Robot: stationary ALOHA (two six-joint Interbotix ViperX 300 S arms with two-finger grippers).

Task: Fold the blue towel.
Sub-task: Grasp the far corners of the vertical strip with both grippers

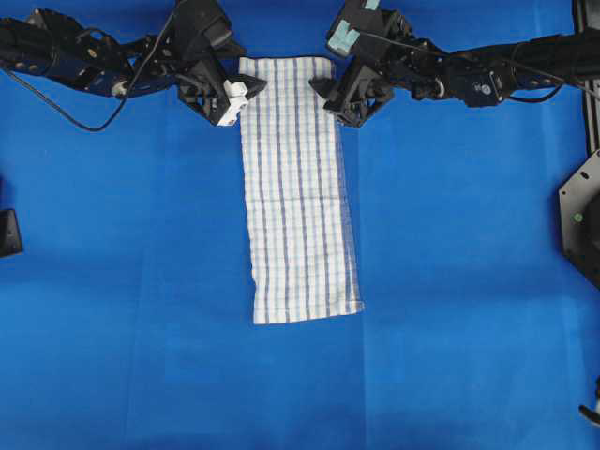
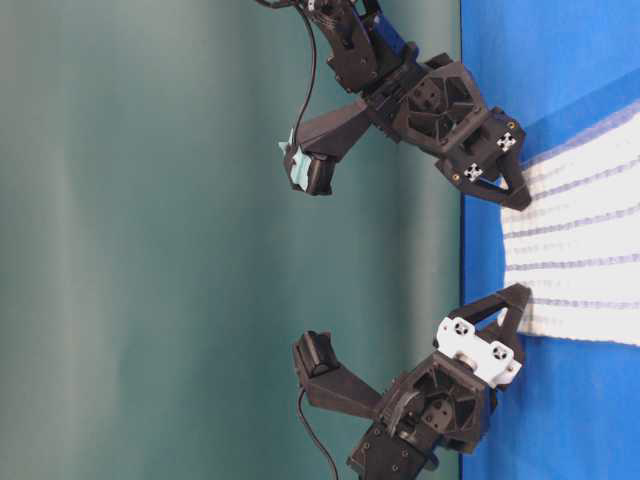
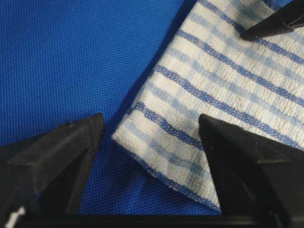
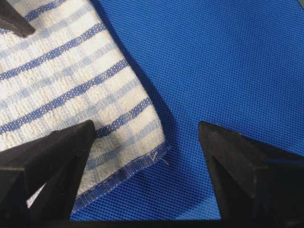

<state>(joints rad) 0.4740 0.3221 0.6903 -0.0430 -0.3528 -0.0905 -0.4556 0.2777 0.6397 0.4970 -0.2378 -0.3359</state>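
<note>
The striped cloth [image 1: 295, 211] lies flat along the table, so my right gripper grabs its hemmed corner [image 1: 330, 65] next, where the cloth's edge lifts slightly.
The blue towel [image 1: 298, 187] is a white cloth with blue stripes, lying flat as a long narrow strip on the blue table covering [image 1: 450, 281]. My left gripper [image 1: 242, 94] stands open at its far left corner, and that corner [image 3: 142, 137] lies between the jaws, one finger [image 3: 237, 156] over the cloth. My right gripper [image 1: 330, 94] is open at the far right corner, whose hemmed corner [image 4: 142, 147] sits between its fingers. The table-level view shows both grippers, left [image 2: 517, 318] and right [image 2: 515, 192], low at the towel's end [image 2: 570, 250].
A black mount [image 1: 583, 216] sits at the table's right edge and a smaller black part [image 1: 7, 232] at the left edge. A cable [image 1: 66, 117] trails behind the left arm. A green backdrop [image 2: 150, 240] stands beyond the table's far edge.
</note>
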